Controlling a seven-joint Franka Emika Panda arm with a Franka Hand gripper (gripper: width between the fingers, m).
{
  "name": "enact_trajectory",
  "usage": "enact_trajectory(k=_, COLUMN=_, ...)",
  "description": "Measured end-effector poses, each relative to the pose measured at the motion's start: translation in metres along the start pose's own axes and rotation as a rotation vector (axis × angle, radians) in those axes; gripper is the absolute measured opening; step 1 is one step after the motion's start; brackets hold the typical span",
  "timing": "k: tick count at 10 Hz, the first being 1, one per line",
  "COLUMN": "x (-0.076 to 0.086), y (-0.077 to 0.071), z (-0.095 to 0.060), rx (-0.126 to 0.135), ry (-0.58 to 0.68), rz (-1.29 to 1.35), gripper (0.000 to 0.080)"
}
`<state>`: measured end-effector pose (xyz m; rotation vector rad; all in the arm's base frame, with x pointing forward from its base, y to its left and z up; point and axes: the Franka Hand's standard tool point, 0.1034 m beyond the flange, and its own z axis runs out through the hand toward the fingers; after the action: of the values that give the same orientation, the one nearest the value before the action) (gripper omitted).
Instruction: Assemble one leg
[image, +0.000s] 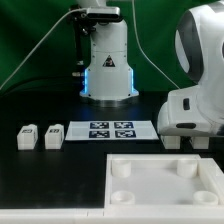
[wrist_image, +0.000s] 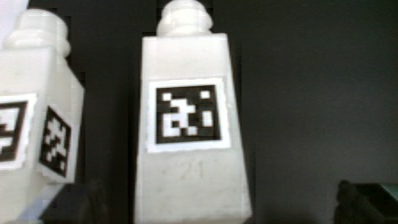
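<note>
The white leg's lower block (wrist_image: 192, 185) is between my fingers in the wrist view, as they reach down on either side of it, so my gripper needs to close on it.
In the wrist view a leg (wrist_image: 189, 120), a white block with a black-and-white tag and a knobbed end, fills the middle. My gripper (wrist_image: 217, 208) is open, its dark fingertips (wrist_image: 366, 203) on either side of this leg with gaps between. A second tagged leg (wrist_image: 39, 110) is close beside it. In the exterior view the arm's white body (image: 190, 100) hangs over these two legs (image: 172, 142) at the right, and the fingers are hidden. Two more legs (image: 27, 136) (image: 54, 135) lie at the exterior view's left.
The large white square piece with round corner sockets (image: 165, 180) lies at the front right. The marker board (image: 110, 130) lies mid-table. The robot base (image: 106, 60) stands behind it, with a green backdrop beyond.
</note>
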<state>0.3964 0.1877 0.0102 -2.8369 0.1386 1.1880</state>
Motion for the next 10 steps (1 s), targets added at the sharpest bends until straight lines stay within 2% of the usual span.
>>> enact_trajectory(k=3, x=0.0003, y=0.0001, z=0.0008, rx=0.0, ry=-0.001, rz=-0.001, gripper=0.062)
enact_trajectory(k=4, x=0.0003, y=0.0001, z=0.0008, rx=0.0, ry=-0.001, rz=-0.001, gripper=0.0442)
enact_trajectory(k=5, x=0.0003, y=0.0001, z=0.0008, rx=0.0, ry=-0.001, rz=-0.001, gripper=0.0442)
enact_trajectory(k=6, x=0.0003, y=0.0001, z=0.0008, rx=0.0, ry=-0.001, rz=-0.001, gripper=0.0291)
enact_trajectory(k=10, x=0.0003, y=0.0002, z=0.0008, rx=0.0, ry=-0.001, rz=-0.001, gripper=0.0292)
